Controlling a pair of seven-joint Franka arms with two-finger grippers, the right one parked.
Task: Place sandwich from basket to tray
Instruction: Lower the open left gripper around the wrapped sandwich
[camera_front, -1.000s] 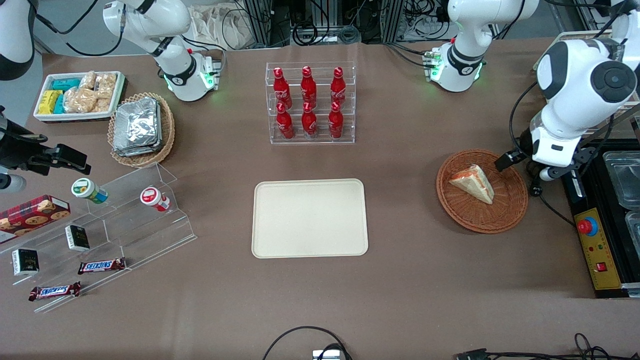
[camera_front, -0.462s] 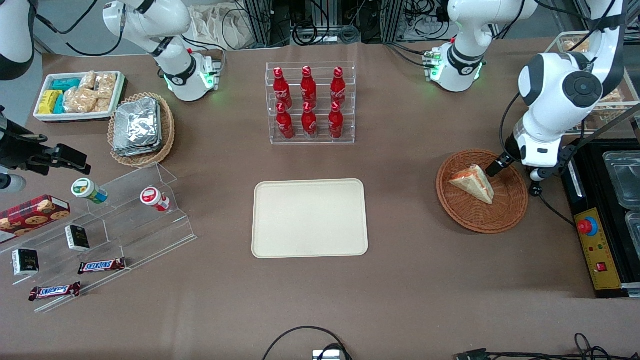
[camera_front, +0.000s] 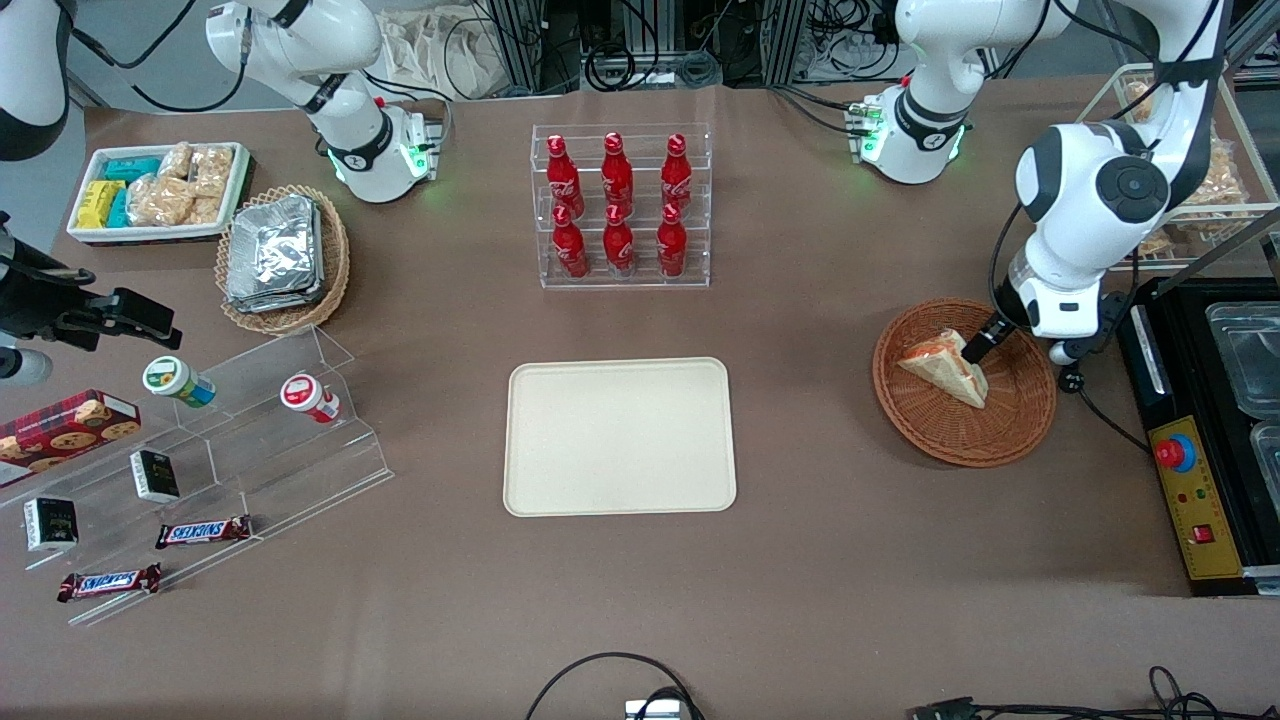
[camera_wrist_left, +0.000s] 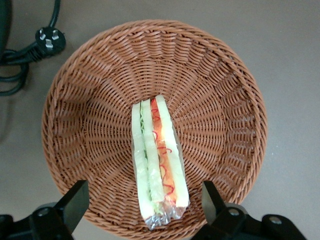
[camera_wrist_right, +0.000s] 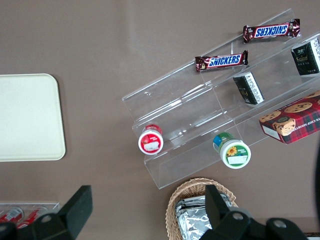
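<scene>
The sandwich has its layered filling edge (camera_wrist_left: 160, 145) up between its flat bread sides. My gripper needs to grab the sandwich by those flat bread sides next.
The sandwich (camera_front: 945, 368), a clear-wrapped white bread wedge with green and orange-red filling, lies in the round reddish-brown wicker basket (camera_front: 960, 445) toward the working arm's end of the table. In the left wrist view the sandwich (camera_wrist_left: 156, 155) rests near the middle of the basket (camera_wrist_left: 90, 90). My gripper (camera_front: 980, 346) hangs over the basket, open. Its two dark fingers (camera_wrist_left: 76, 199) are spread above the foil-sealed wide end of the sandwich without touching it, and the gripper (camera_wrist_left: 144, 190) is well above that end. The cream tray (camera_front: 620, 437) lies bare at the table's middle.
A clear rack of red bottles (camera_front: 620, 205) stands farther from the front camera than the tray. A black control box (camera_front: 1195, 470) and a power cable with plug (camera_wrist_left: 50, 41) lie beside the basket. Snack shelves (camera_front: 200, 450) and an oval foil-pack basket (camera_front: 282, 258) sit toward the parked arm's end.
My arm has come down lower over the basket. The gripper now hangs well above the sandwich's wide end. The sandwich has not moved.
</scene>
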